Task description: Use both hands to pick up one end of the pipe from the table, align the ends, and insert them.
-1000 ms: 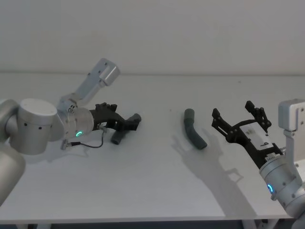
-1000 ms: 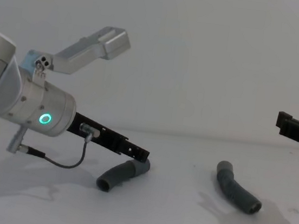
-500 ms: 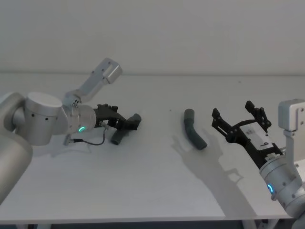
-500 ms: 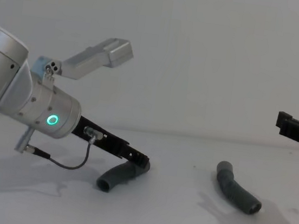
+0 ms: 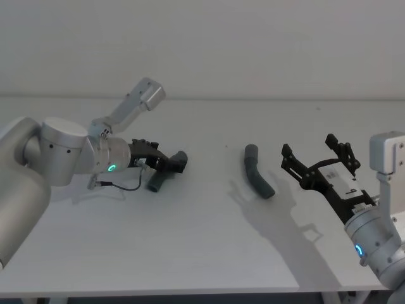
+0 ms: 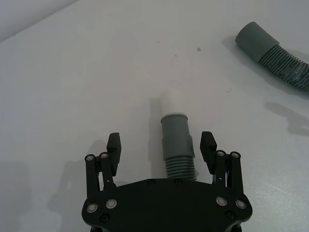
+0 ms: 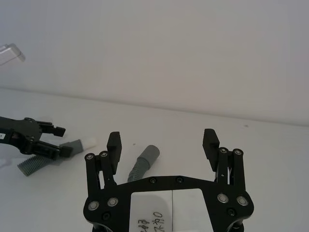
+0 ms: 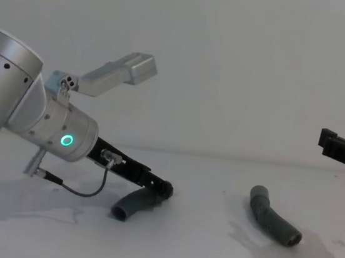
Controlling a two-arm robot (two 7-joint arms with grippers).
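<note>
The left gripper grabs the pipe piece by its grey cuff (image 6: pixel 175 135) next, so the pipe piece's whitish tip (image 6: pixel 170 103) stays free to slide into the other piece.
Two dark grey ribbed pipe pieces lie on the white table (image 5: pixel 190 240). The left piece (image 5: pixel 157 181) (image 8: pixel 128 206) has a narrow whitish tip (image 6: pixel 171 102) beyond its grey cuff (image 6: pixel 175 135). My left gripper (image 6: pixel 161 142) (image 5: pixel 172 161) (image 8: pixel 163 187) is low over it, open, with a finger on each side of the cuff and a gap on both sides. The right piece (image 5: pixel 257 178) (image 8: pixel 272 222) (image 7: pixel 143 163) lies bent, its wider open cuff (image 6: pixel 254 38) pointing to the far side. My right gripper (image 7: pixel 161 137) (image 5: pixel 312 149) hovers open to the right of that piece, holding nothing.
A black cable (image 5: pixel 120 189) loops from the left wrist near the table surface. A plain pale wall (image 5: pixel 253 44) rises behind the table's far edge. Open white surface lies between the two pipe pieces and toward the front edge.
The left arm has pushed forward and tilted lower, bringing its open fingers down around the left piece's cuff. The right arm and both pipe pieces have not moved.
</note>
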